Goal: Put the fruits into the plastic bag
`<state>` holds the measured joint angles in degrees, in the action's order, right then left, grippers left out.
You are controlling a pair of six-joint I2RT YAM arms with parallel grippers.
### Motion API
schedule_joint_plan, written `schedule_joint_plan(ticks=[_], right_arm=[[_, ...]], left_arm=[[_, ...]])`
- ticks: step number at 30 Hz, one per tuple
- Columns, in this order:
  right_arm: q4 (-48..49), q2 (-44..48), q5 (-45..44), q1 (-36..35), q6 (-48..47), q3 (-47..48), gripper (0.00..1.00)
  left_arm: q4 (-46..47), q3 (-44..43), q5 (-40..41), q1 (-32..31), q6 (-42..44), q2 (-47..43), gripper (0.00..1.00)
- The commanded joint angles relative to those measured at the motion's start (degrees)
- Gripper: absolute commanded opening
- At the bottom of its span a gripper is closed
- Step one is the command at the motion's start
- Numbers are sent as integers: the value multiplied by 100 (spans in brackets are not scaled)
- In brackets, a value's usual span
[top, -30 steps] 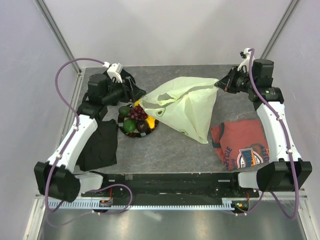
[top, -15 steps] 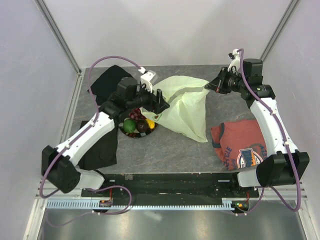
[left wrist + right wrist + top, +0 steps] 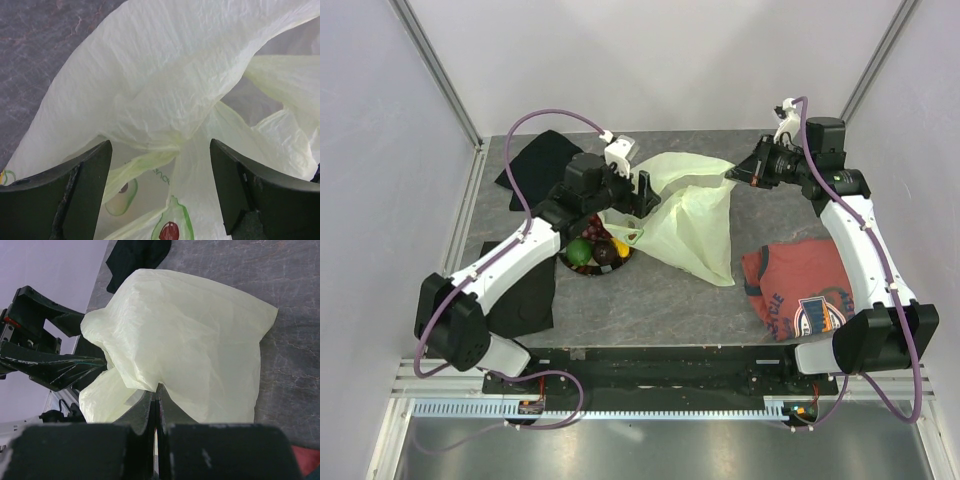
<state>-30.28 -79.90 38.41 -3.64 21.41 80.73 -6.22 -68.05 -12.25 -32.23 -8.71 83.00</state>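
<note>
My left gripper grabs the plastic bag by its upper edge (image 3: 667, 182) (image 3: 172, 145) next, since the bag's opening stays free to take in the fruits.
The pale green plastic bag (image 3: 692, 215) lies crumpled mid-table, one edge lifted. My right gripper (image 3: 732, 178) is shut on that raised edge at the back right; in the right wrist view the bag (image 3: 190, 335) bulges out from the pinched fingertips (image 3: 158, 390). My left gripper (image 3: 642, 194) hovers open at the bag's left side. In the left wrist view its fingers (image 3: 90, 170) stand wide apart with folds of the bag (image 3: 165, 85) between them, untouched. The fruits (image 3: 596, 249) sit on a dark plate beneath the left arm: a green one (image 3: 580, 252), a dark brown one (image 3: 606, 254), a small bunch of bananas (image 3: 621, 246).
A red printed shirt (image 3: 800, 290) lies at the front right. One black cloth (image 3: 520, 290) lies at the front left and another (image 3: 540, 160) at the back left. The left arm (image 3: 45, 360) shows beside the bag in the right wrist view.
My left arm swung from beside the plate rightward to the bag's left edge, its jaws widening. My right gripper shifted slightly left, still pinching the bag.
</note>
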Motion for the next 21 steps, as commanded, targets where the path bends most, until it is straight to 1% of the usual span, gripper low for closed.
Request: schedule_joint_plan(ticks=[1, 4, 7, 8, 10, 11, 12, 13, 14, 18, 19, 20, 21], right_arm=[[260, 62, 237, -23, 30, 110, 0], [286, 53, 289, -23, 39, 92, 0], [339, 53, 316, -23, 30, 48, 0], [339, 53, 307, -23, 13, 31, 0], [339, -8, 272, -32, -31, 31, 0], [339, -26, 176, -23, -66, 57, 0], [339, -78, 114, -32, -128, 83, 0], [339, -113, -17, -23, -180, 109, 0], [339, -157, -79, -23, -233, 205, 0], [312, -587, -579, -40, -462, 654, 2], [312, -675, -694, -75, -558, 916, 3], [321, -755, -1043, -102, -602, 1049, 5], [313, -947, -1186, -137, -655, 1198, 8]], left_arm=[[1043, 196, -198, -64, -95, 181, 86], [1149, 196, -216, -64, -218, 383, 86], [1430, 187, -400, -64, -455, 611, 81], [1517, 152, -558, -64, -543, 682, 70], [1615, 12, -690, -64, -754, 822, 51], [1615, -41, -717, -64, -790, 840, 33], [1589, -94, -682, -56, -825, 832, 23], [1554, -199, -552, -56, -843, 771, 4], [1510, -252, -489, -56, -843, 718, 2], [1387, -542, -541, 58, -974, 437, 1], [1369, -586, -611, 146, -1070, 306, 2], [1369, -604, -655, 208, -1184, 252, 2], [1378, -630, -699, 278, -1490, 191, 1]])
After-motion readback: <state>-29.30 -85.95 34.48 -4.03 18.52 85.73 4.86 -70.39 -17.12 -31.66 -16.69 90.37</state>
